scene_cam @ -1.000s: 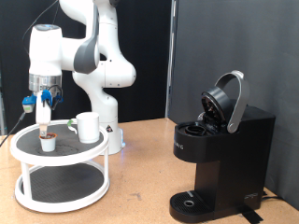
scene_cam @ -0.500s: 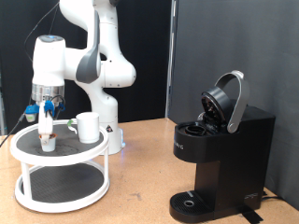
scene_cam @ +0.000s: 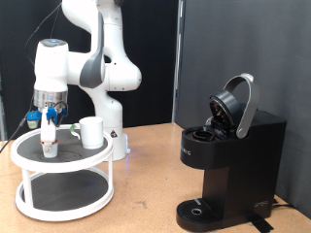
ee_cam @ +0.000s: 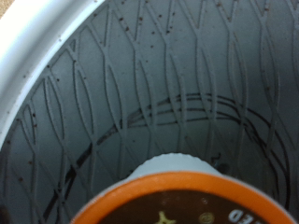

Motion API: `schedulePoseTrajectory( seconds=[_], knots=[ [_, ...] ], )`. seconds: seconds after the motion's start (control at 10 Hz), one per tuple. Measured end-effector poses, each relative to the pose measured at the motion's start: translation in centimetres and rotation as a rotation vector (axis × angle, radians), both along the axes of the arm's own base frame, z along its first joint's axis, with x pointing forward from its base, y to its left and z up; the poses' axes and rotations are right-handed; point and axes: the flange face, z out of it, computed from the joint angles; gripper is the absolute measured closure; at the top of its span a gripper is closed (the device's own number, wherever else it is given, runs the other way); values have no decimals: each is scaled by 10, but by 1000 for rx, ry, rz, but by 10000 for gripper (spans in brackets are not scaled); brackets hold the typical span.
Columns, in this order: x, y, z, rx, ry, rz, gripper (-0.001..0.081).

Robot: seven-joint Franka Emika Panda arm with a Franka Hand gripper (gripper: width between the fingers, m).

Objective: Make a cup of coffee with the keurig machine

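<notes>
The fingers of my gripper reach down level with the coffee pod (scene_cam: pixel 50 150) (ee_cam: pixel 187 196), low over the dark mat, so I should close my gripper on the pod now. Closing now would hold the pod.
My gripper (scene_cam: pixel 50 144) hangs straight down over the top tier of a white two-tier stand (scene_cam: pixel 29 160), its fingertips at a small brown-topped coffee pod (scene_cam: pixel 50 150). The pod fills the wrist view's lower edge (ee_cam: pixel 187 198), very close; no fingers show there. The white cup (scene_cam: pixel 91 131) stands on the same tier, just to the exterior view's right of the pod. The black keurig machine (scene_cam: pixel 228 170) stands at the exterior view's right with its lid (scene_cam: pixel 234 105) raised open and a round drip tray (scene_cam: pixel 199 210) at its base.
The stand's top tier has a dark patterned mat (ee_cam: pixel 168 84) inside a white rim (ee_cam: pixel 37 56). The robot's base (scene_cam: pixel 115 131) stands behind the stand. Brown tabletop (scene_cam: pixel 146 184) lies between stand and machine.
The gripper has come down a little onto the pod since one second ago and has barely moved in the last half second. Cup and machine have not moved.
</notes>
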Motion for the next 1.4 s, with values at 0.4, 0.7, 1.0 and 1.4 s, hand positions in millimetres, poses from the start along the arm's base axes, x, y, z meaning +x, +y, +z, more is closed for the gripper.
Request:
schedulePoseTrajectory(
  seconds=[0.4,0.7,1.0,1.4],
  knots=[
    [-1,0,0,34,6,19,72],
    [-2,0,2,52,11,37,72],
    [-2,0,2,52,9,36,166],
    [-4,-2,7,72,26,30,420]
  ],
)
